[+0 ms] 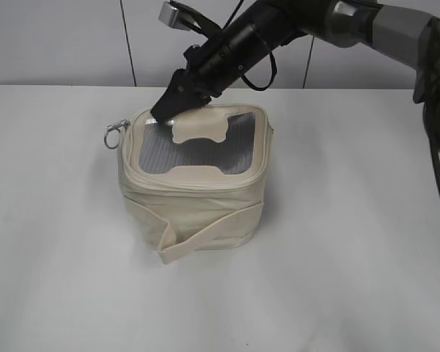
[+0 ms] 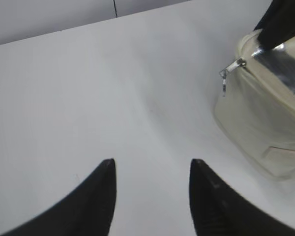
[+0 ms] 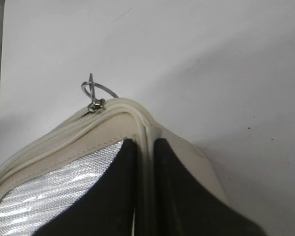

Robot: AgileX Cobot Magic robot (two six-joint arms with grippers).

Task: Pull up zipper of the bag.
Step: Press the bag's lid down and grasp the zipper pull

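Observation:
My left gripper grabs the slider by its ring pull [image 1: 111, 138] next, to pull the zipper up along the bag's rim [image 1: 136, 132].
The cream-white bag [image 1: 198, 198] stands mid-table, with its grey mesh lid window facing up. Its zipper runs round the lid rim. One silver slider with a ring pull [image 1: 114, 134] sticks out at the far left corner, and it also shows in the right wrist view [image 3: 94, 98] and the left wrist view [image 2: 232, 69]. My right gripper [image 1: 165, 110] reaches across to the lid's far left edge. In its own view the right gripper [image 3: 143, 143] is shut, pinching the cream rim ridge a little way from the slider. My left gripper [image 2: 152, 164] is open and empty over bare table, left of the bag [image 2: 265, 123].
The bag's flat strap [image 1: 205, 238] wraps across its front and its end lies on the white table [image 1: 337, 279]. A pale wall stands behind the table's far edge.

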